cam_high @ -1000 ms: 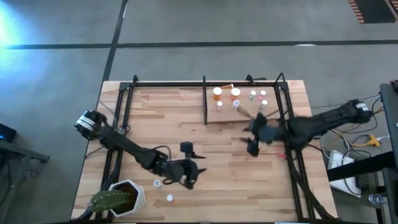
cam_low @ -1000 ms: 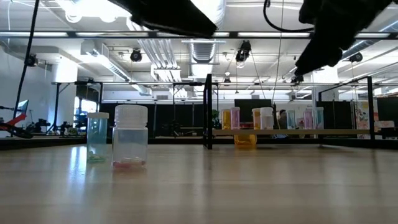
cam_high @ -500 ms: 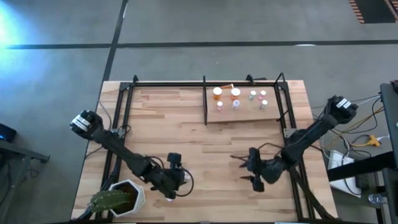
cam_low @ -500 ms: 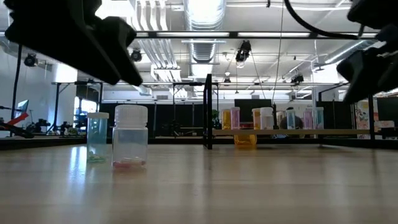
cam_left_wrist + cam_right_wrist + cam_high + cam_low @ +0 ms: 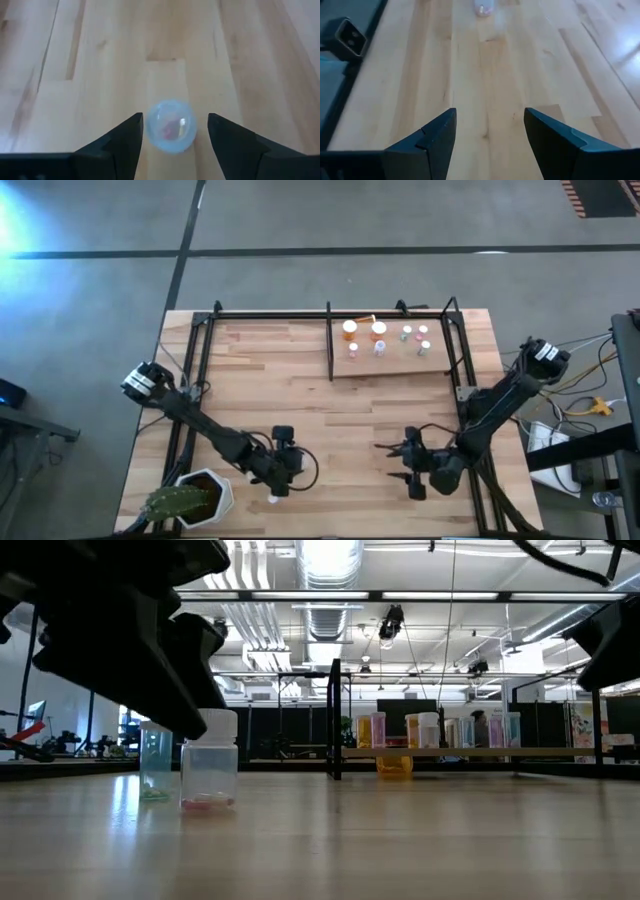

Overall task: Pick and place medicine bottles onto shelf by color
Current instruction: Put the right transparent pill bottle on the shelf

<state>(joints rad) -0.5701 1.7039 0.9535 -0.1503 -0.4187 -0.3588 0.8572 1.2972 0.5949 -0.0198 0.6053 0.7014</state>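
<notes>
The small clear bottle needs to go onto the shelf, so the left gripper needs to grab it by its pale cap (image 5: 171, 126).
A small clear bottle (image 5: 170, 126) with a pale cap and pink contents stands upright on its base on the wooden table near the front edge (image 5: 272, 499) (image 5: 210, 772). My left gripper (image 5: 175, 118) (image 5: 275, 484) is open, tipped down over the bottle, with one finger on either side of it and a narrow gap to each. A bluish-green bottle (image 5: 155, 762) stands beside it. My right gripper (image 5: 392, 462) (image 5: 490, 112) hangs open over bare wood at the front right. The shelf (image 5: 392, 366) at the far right carries several bottles.
A white pot with a cactus (image 5: 195, 497) sits at the front left corner. Black frame rods (image 5: 330, 340) run around the table and beside the shelf. A far-off small bottle (image 5: 484, 7) and a black bracket (image 5: 347, 32) show in the right wrist view.
My right gripper has swung from beside the shelf toward the table's near edge and sunk lower, still open. My left gripper has gone down and toward the near edge, tipping downward, until its open fingers stand on either side of the pink bottle. Neither bottle has moved.
</notes>
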